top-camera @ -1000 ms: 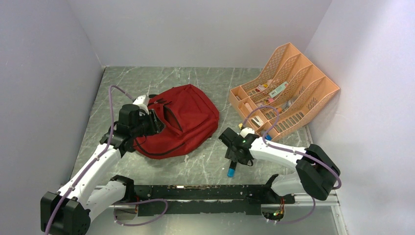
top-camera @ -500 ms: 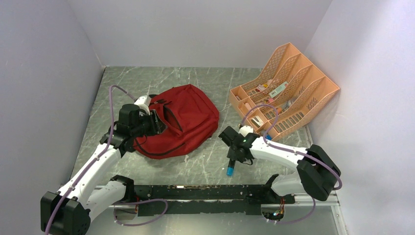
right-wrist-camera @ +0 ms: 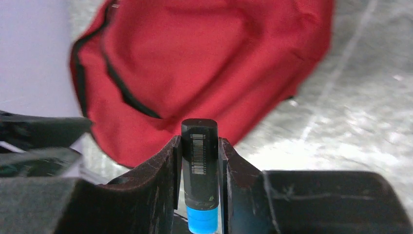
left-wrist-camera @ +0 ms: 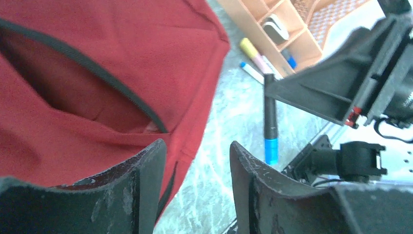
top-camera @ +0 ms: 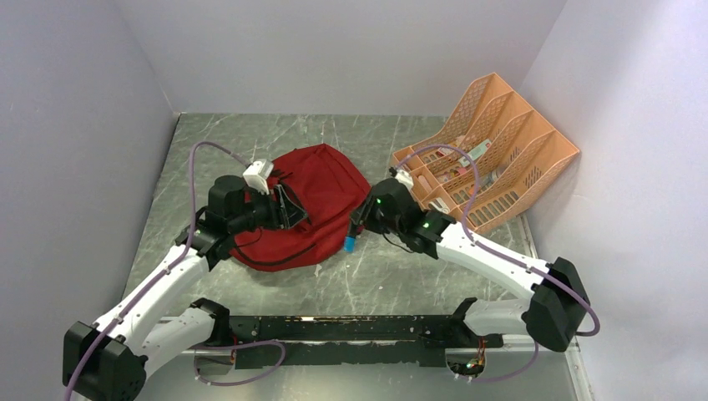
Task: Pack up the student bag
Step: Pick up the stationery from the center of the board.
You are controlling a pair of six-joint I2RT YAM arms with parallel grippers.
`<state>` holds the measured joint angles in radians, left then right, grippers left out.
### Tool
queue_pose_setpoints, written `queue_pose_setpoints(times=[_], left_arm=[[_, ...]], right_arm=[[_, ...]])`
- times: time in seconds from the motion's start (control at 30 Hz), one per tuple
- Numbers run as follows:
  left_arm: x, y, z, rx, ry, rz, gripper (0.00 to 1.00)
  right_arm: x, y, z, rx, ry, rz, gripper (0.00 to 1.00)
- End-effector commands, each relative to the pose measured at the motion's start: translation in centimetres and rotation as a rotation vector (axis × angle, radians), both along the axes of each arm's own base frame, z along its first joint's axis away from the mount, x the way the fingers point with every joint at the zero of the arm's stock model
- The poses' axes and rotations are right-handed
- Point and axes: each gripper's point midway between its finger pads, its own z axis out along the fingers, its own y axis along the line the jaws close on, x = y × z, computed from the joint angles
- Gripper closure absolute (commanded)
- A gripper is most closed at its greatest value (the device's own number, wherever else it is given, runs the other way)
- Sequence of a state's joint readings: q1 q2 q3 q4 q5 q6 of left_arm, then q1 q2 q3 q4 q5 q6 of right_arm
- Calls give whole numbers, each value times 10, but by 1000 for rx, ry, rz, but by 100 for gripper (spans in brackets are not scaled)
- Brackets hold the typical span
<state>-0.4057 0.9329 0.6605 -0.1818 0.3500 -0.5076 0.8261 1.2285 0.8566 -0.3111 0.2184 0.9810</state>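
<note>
The black marker needs its black end free to go into the bag, so my left gripper needs to grab it next by its body beside the blue end.
The dark-red student bag lies flat on the table left of centre, and its black-zippered opening gapes on the side toward my left arm. My left gripper hovers at that opening. It is open, and only the bag's edge and the table show between its fingers. My right gripper hangs just right of the bag's near-right edge, shut on a black marker with a blue cap that points down. The marker also shows in the left wrist view.
A peach mesh desk organiser stands tilted at the back right with small items in its compartments. A yellow highlighter and a white pen lie on the table by its foot. Walls close in left, back and right.
My right arm lifted the marker off the table near the front and carried it left and back to the bag's edge. My left gripper opened wider and shifted slightly right.
</note>
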Motion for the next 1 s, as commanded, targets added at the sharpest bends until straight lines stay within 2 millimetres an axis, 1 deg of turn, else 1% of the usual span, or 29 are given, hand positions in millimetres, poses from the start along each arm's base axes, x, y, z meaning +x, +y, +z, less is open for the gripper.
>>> queue_pose_setpoints(times=[0.0, 0.1, 0.13, 0.23, 0.5, 0.7, 0.83, 0.97], left_arm=[[-9, -27, 37, -108, -110, -103, 44], [-19, -40, 39, -140, -112, -164, 44], [-21, -45, 42, -154, -127, -180, 43], [-26, -56, 41, -151, -127, -203, 43], [-38, -76, 22, -121, -110, -258, 45], [-36, -83, 7, -62, -90, -249, 48], [-33, -82, 4, -59, -82, -225, 56], [-30, -81, 5, -65, -81, -204, 57]], right_arm=[[15, 37, 40, 141, -77, 73, 91], [20, 50, 44, 174, -73, 98, 92], [20, 55, 46, 183, -68, 115, 92], [19, 66, 50, 214, -61, 147, 92], [16, 76, 58, 258, -77, 196, 93], [11, 82, 69, 300, -94, 243, 93], [6, 84, 71, 308, -101, 279, 93], [3, 84, 66, 301, -96, 295, 92]])
